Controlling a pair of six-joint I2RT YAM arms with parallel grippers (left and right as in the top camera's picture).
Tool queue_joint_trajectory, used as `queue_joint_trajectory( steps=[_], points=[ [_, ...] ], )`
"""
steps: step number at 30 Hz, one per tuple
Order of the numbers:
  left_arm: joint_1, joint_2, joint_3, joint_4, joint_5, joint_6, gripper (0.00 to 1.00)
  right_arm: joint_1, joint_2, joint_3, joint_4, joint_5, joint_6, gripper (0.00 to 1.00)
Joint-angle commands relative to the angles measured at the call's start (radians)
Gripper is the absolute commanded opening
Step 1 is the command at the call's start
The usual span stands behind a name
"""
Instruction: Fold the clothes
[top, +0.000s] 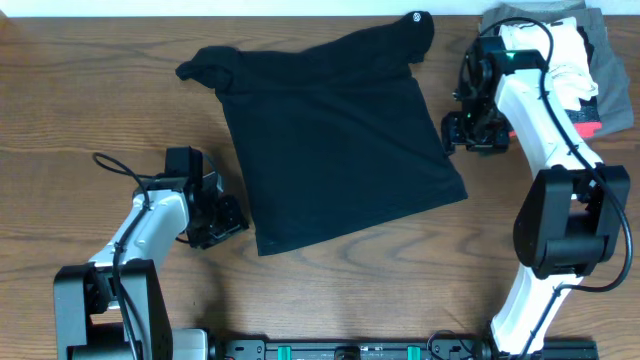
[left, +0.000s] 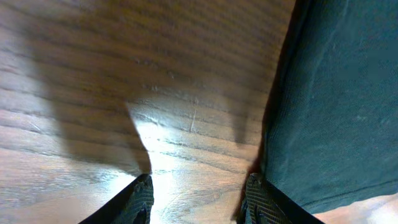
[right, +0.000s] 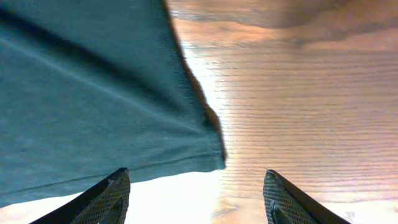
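My left gripper should next grab the black T-shirt's near corner (top: 263, 247), opposite my right gripper's corner, and then I will swing the near corner out for folding.
The clothes, a black T-shirt (top: 330, 140), lie flat in the middle of the wooden table, partly folded, with a sleeve bunched at the top left and a small white logo (top: 416, 17) at the top right. My left gripper (top: 236, 216) sits low beside the shirt's lower left edge. It is open over bare wood (left: 199, 205), and the shirt (left: 336, 99) lies just right of its right finger (left: 261, 202). My right gripper (top: 455, 130) is at the shirt's right edge. It is open (right: 199, 199) and holds nothing, with the shirt's corner (right: 93, 93) just beyond its fingertips.
A stack of folded white, grey and red-striped garments (top: 590, 60) sits at the back right, behind the right arm. The table's far edge (top: 250, 14) runs along the top. The arms' base rail (top: 350, 350) lies along the near edge.
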Motion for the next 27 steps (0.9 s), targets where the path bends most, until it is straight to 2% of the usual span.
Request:
queue_joint_trajectory(
  steps=[1, 8, 11, 15, 20, 24, 27],
  points=[
    [0.003, 0.009, -0.039, 0.014, 0.037, 0.018, 0.50, -0.023, 0.004, -0.012, 0.001, 0.010, -0.012, 0.67],
    [0.003, 0.009, -0.122, 0.146, 0.071, 0.021, 0.50, -0.036, 0.004, -0.013, 0.010, 0.010, -0.012, 0.68],
    [0.003, 0.009, -0.130, 0.164, 0.084, 0.026, 0.50, -0.037, 0.005, -0.013, 0.013, 0.010, -0.013, 0.68],
    [0.001, 0.009, -0.130, 0.182, 0.183, 0.059, 0.50, -0.038, 0.005, -0.013, 0.019, 0.010, -0.013, 0.69],
    [-0.066, 0.010, -0.144, 0.190, 0.151, 0.066, 0.49, -0.038, 0.005, -0.013, 0.029, 0.010, -0.012, 0.70],
    [-0.163, 0.010, -0.149, 0.189, 0.111, 0.035, 0.38, -0.038, 0.005, -0.013, 0.036, 0.010, -0.013, 0.70],
    [-0.208, 0.010, -0.149, 0.184, 0.010, -0.033, 0.24, -0.038, 0.005, -0.013, 0.038, 0.010, -0.012, 0.68]
  ],
)
